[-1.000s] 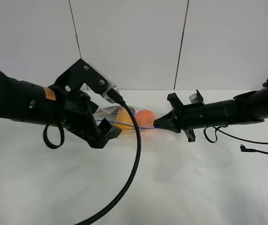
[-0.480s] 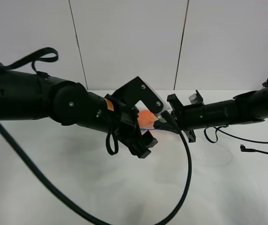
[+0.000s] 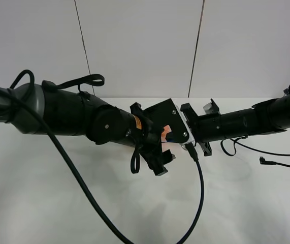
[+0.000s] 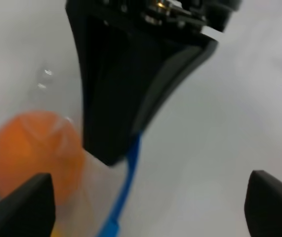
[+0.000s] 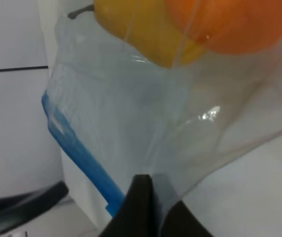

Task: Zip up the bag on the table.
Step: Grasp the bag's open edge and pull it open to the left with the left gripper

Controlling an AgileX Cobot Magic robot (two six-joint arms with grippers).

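Note:
My left gripper needs to zip up the bag next, so it will grab its blue zip line (image 4: 128,180) by the slider.
The bag (image 5: 131,108), clear crinkly plastic with a blue zip line (image 5: 76,148), lies on the white table (image 3: 73,203). A yellow pear (image 5: 141,34) and an orange fruit (image 5: 239,24) show through it. My right gripper (image 5: 148,197) is shut on the bag's edge beside the zip line. In the left wrist view its black fingers (image 4: 113,98) pinch the plastic near the orange fruit (image 4: 32,153). My left gripper (image 4: 148,202) stands open just in front of that pinch, around nothing. From above, the left gripper (image 3: 163,160) and its arm cover most of the bag.
A thick black cable (image 3: 198,203) hangs from the left arm and loops over the front of the table. A thin black cable with a plug (image 3: 266,161) lies at the right. A white panelled wall (image 3: 145,46) closes off the far edge.
My left arm has swept right across the bag until its open gripper sits close to the right gripper's tips, hiding most of the bag from above. The right arm has held still.

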